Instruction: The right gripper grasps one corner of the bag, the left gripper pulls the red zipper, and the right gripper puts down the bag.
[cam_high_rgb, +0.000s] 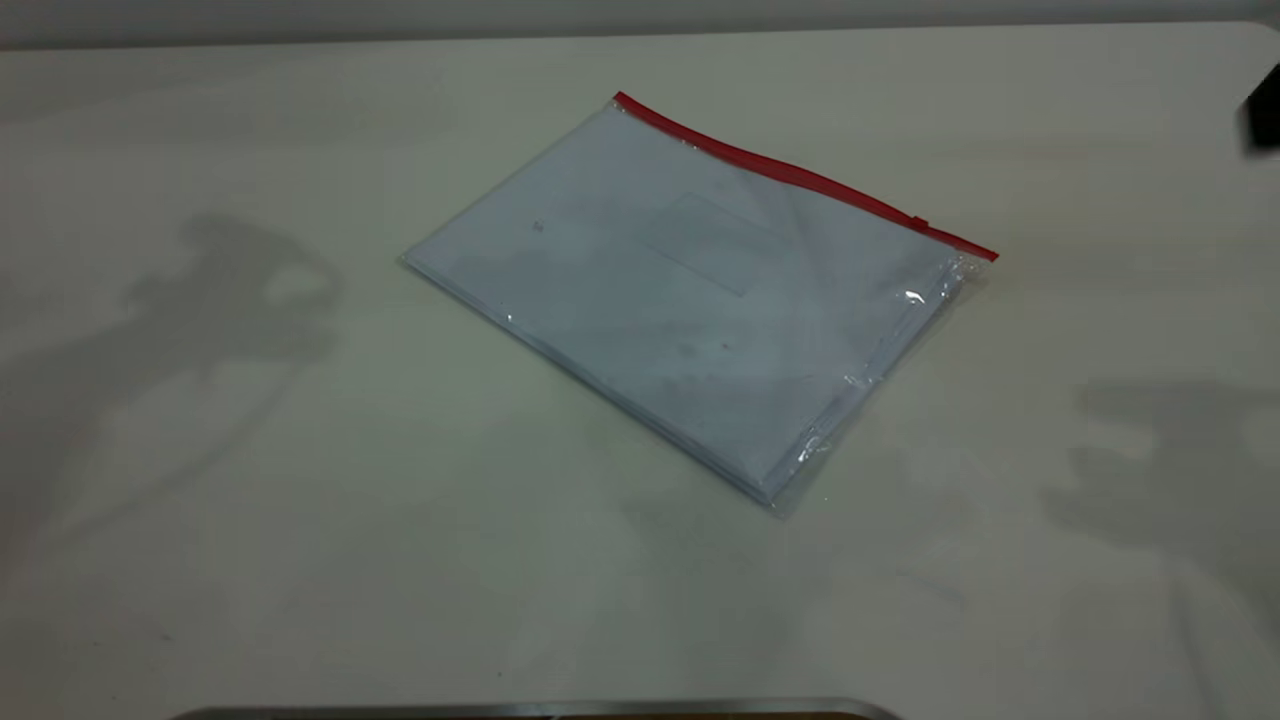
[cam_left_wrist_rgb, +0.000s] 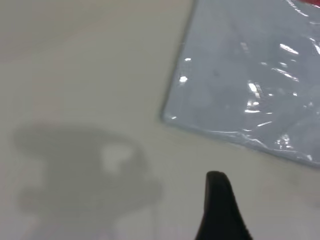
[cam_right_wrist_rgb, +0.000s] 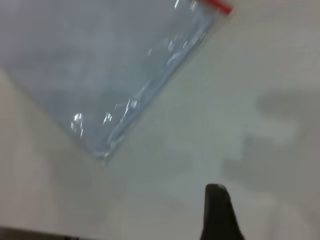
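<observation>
I will grip the bag next with my right gripper by its corner beside the slider tab (cam_high_rgb: 920, 222), so the red zipper (cam_high_rgb: 800, 175) stays free to be pulled.
The bag (cam_high_rgb: 690, 290) lies flat on the table, clear plastic with white sheets inside. The red zipper (cam_high_rgb: 800, 175) runs along its far long edge, with the small slider tab (cam_high_rgb: 920, 222) near the right end. The corner of the bag (cam_high_rgb: 985, 255) where the strip ends rests on the table. The left wrist view shows a black part of my left gripper (cam_left_wrist_rgb: 220, 210) above bare table, apart from the bag (cam_left_wrist_rgb: 250, 75). The right wrist view shows a black part of my right gripper (cam_right_wrist_rgb: 217, 215) above bare table, apart from the bag (cam_right_wrist_rgb: 100, 65) and the zipper's end (cam_right_wrist_rgb: 218, 6). Neither holds anything.
The pale table (cam_high_rgb: 300, 520) lies bare around the bag, with arm shadows at left (cam_high_rgb: 230, 290) and right (cam_high_rgb: 1170, 470). A black object (cam_high_rgb: 1262, 115) shows at the far right edge. A metal rim (cam_high_rgb: 540, 710) runs along the near edge.
</observation>
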